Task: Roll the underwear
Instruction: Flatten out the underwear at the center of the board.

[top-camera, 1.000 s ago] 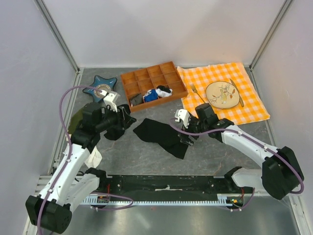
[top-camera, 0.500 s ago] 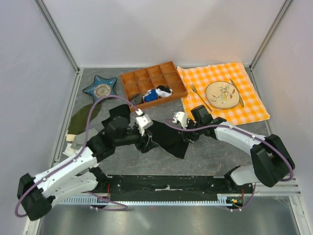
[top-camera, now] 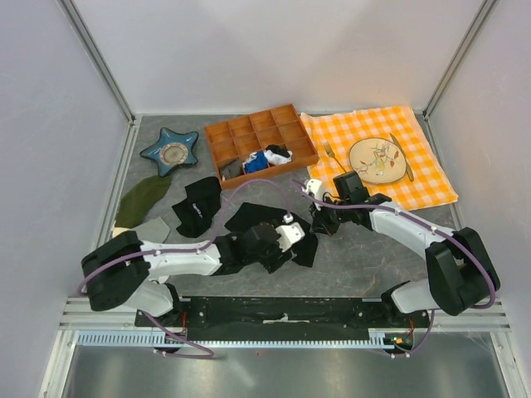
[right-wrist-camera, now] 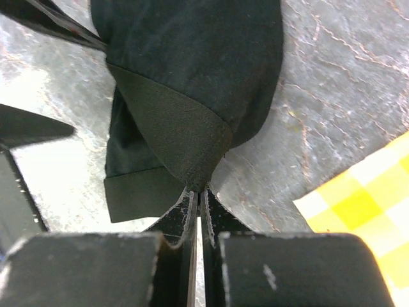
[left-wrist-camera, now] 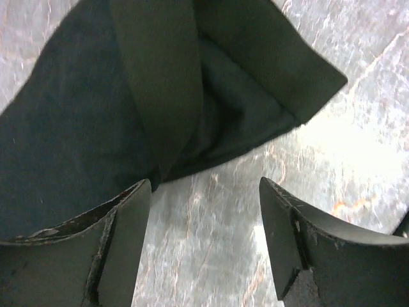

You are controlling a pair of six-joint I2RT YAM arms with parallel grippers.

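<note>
My left gripper next needs to grab the underwear's folded hem (top-camera: 289,258) (left-wrist-camera: 199,162), away from my right gripper's corner of the band, so the underwear can be spread for rolling.
The underwear (top-camera: 253,217) is a plain black garment lying crumpled mid-table between the two arms. My right gripper (top-camera: 322,222) is at its right end. In the right wrist view that gripper (right-wrist-camera: 199,189) is shut on a corner of the underwear's (right-wrist-camera: 192,64) band, which lifts to the fingertips. My left gripper (top-camera: 292,246) reaches across to the garment's near right edge. In the left wrist view it (left-wrist-camera: 204,204) stands open over bare table, just short of the underwear's (left-wrist-camera: 128,96) folded hem, with nothing between the fingers (left-wrist-camera: 121,243).
A smaller black cloth (top-camera: 197,207) and an olive-green cloth (top-camera: 139,201) lie at the left. Behind are a blue star dish (top-camera: 170,151) and an orange wooden tray (top-camera: 261,133). An orange checked cloth (top-camera: 431,186) with a plate (top-camera: 379,159) lies at the right.
The left arm swung from the left side across to the underwear's near edge, leaving the smaller black cloth behind, and opened wider. The right gripper closed on the underwear's corner.
</note>
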